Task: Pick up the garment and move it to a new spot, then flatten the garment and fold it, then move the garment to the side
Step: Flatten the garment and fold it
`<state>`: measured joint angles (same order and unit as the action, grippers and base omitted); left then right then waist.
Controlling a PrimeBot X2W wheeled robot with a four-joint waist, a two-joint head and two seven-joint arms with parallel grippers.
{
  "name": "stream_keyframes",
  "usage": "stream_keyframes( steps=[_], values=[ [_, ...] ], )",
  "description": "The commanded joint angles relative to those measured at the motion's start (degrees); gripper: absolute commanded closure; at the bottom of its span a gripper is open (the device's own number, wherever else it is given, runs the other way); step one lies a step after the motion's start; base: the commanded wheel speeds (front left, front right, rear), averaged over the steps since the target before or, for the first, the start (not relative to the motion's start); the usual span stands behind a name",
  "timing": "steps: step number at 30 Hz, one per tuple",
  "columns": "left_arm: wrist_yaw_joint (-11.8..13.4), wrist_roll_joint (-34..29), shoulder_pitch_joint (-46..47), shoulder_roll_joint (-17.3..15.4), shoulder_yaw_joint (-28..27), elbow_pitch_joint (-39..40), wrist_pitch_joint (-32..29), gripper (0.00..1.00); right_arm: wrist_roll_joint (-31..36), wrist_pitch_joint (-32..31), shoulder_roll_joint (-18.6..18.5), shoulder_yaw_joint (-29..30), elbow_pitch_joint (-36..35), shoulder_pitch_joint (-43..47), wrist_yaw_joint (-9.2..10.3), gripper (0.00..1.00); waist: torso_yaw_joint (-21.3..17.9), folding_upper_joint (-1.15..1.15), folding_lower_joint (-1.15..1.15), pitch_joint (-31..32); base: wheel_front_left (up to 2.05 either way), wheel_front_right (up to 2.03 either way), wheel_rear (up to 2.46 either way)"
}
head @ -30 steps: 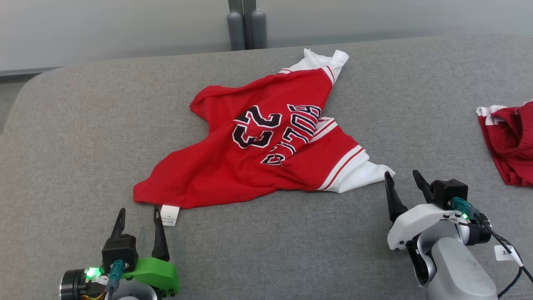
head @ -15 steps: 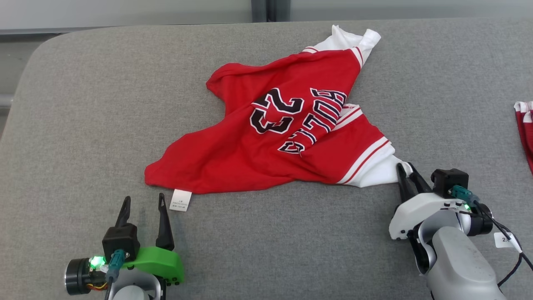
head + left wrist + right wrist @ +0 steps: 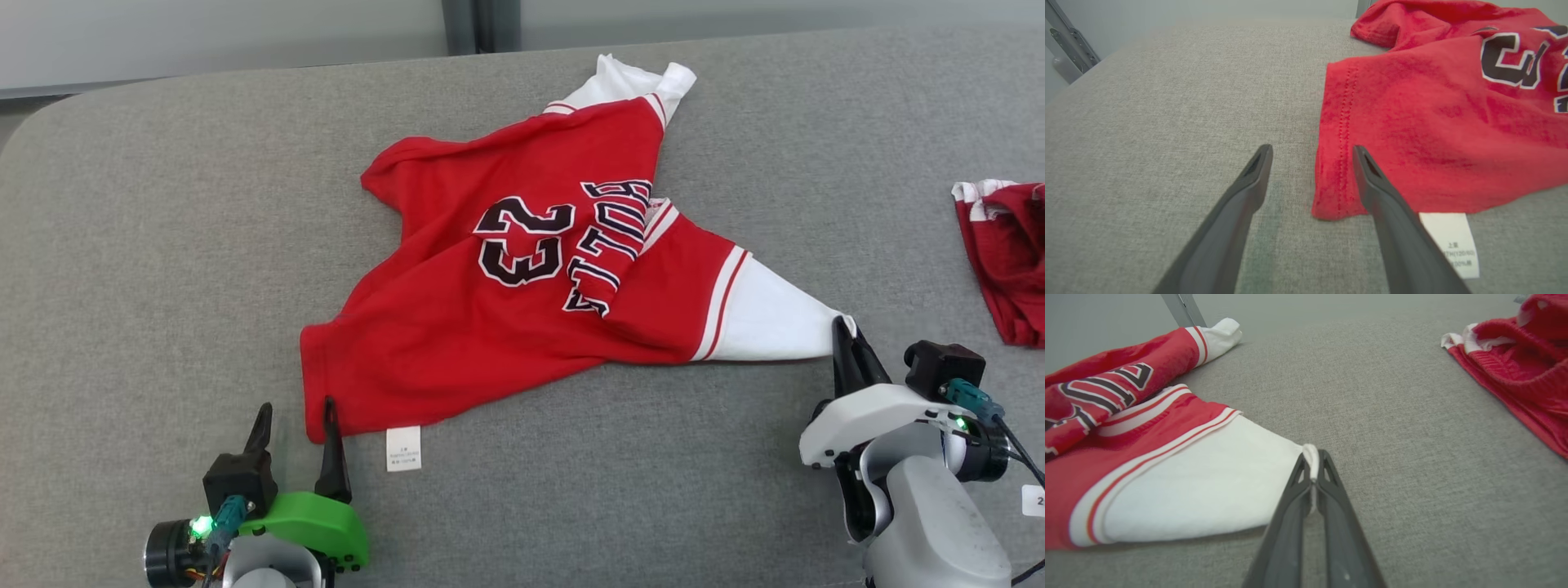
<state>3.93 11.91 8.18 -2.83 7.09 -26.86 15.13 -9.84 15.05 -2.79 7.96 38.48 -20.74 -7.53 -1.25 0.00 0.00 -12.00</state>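
Next, my left gripper grabs the jersey by its red hem corner, where the hem ends free. The jersey's body lies spread across the table.
A red jersey with white sleeves and a black "23" lies rumpled on the grey table. My right gripper is shut on the tip of its near white sleeve, which is stretched taut toward it; the pinched cloth shows between the fingertips. My left gripper stands open at the jersey's lower left hem corner, one finger over the cloth edge and the other over bare table. A white care label sticks out beside that finger.
A second red and white garment lies bunched at the right edge of the grey table, also seen as red cloth in the right wrist view. A grey post stands behind the table's far edge.
My right gripper has shut on the white sleeve tip and pulled it out to the right. The head camera has also shifted.
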Motion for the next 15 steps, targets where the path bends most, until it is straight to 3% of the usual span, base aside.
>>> stream_keyframes(
  steps=[1, 6, 13, 14, 15],
  values=[
    [-0.60, 1.16, -0.31, -0.16, 0.22, -0.49, -0.02, 0.00, -0.28, 0.16, -0.24, 0.23, -0.45, 0.80, 0.09, 1.00, -0.92, 0.00, 0.00, -0.05, 0.00, 0.00, 0.00],
    [-1.22, 3.22, 0.22, -0.19, 1.73, -3.01, -0.02, 0.00, -1.05, 0.16, -0.24, -0.29, -0.85, 0.73, 0.09, 1.00, -2.05, 0.00, 0.00, -0.37, 0.00, 0.00, 0.00],
    [-0.10, 5.44, -0.71, -0.18, 3.82, -4.31, -0.04, 0.00, -1.13, 0.16, -0.23, -0.52, -1.17, 0.12, 0.09, 1.00, -2.37, 0.00, 0.00, -0.08, 0.00, 0.00, 0.00],
    [-0.03, 5.79, -1.05, -0.18, 4.21, -4.32, -0.04, 0.34, -1.14, 0.16, -0.23, -0.48, -1.22, 0.10, 0.09, 1.00, -2.27, 0.00, 0.00, 0.05, 0.00, 0.00, 0.00],
    [-0.11, 5.91, -1.27, -0.18, 4.60, -4.46, -0.05, 0.59, -1.12, 0.16, -0.23, -0.47, -1.26, 0.14, 0.09, 1.00, -2.18, 0.00, 0.00, 0.15, 0.00, 0.00, 0.00]
  ],
)
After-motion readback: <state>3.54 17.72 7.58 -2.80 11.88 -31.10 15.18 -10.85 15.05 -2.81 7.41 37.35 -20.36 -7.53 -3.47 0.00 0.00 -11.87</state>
